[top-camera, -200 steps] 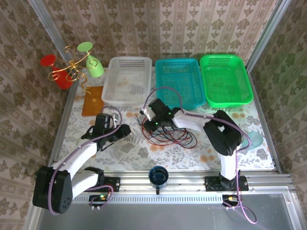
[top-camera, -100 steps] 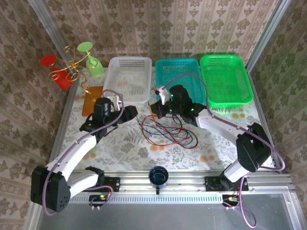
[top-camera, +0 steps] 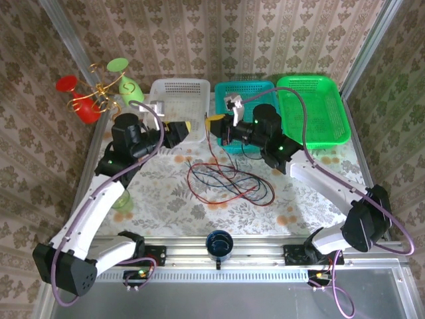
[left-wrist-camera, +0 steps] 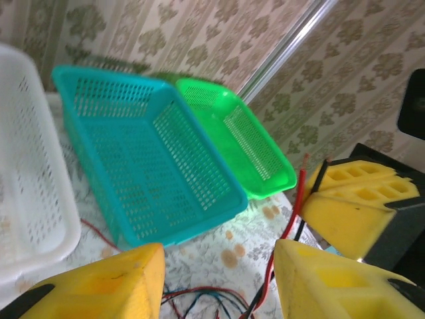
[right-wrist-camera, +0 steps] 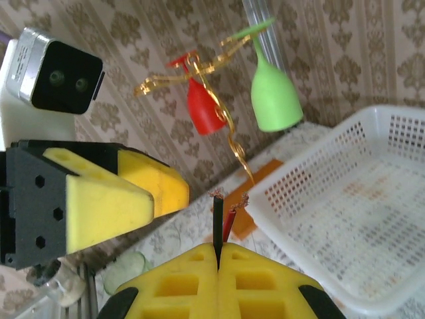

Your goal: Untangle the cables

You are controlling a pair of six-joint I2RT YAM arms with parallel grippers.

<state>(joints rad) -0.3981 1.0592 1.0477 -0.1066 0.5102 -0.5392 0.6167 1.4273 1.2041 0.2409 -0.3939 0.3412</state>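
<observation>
My left gripper grabs only the red cable near its bare end (top-camera: 206, 118) (left-wrist-camera: 301, 181) next, leaving the black cable to my right gripper, to untangle them.
The cables (top-camera: 229, 181) lie as a loose pile of red, black and blue loops on the table's middle. A red and a black strand (left-wrist-camera: 297, 199) rise from the pile to my right gripper (top-camera: 214, 125), which hangs high in front of the baskets. In the right wrist view that gripper (right-wrist-camera: 218, 256) is shut on the two strands, and their bare ends (right-wrist-camera: 218, 212) stick out above the pads. My left gripper (top-camera: 188, 129) faces it from the left at the same height. It stands open (left-wrist-camera: 219, 286) with nothing between its fingers.
Along the back stand a white basket (top-camera: 176, 109), a teal basket (top-camera: 249, 113) and a green basket (top-camera: 312, 109). A gold stand with a red and a green cup (top-camera: 99, 93) is at back left. A dark cup (top-camera: 219, 244) sits at the near rail.
Both arms have risen and swung toward the baskets. The right gripper has lifted the red and black cable ends off the table, and the left gripper now faces it.
</observation>
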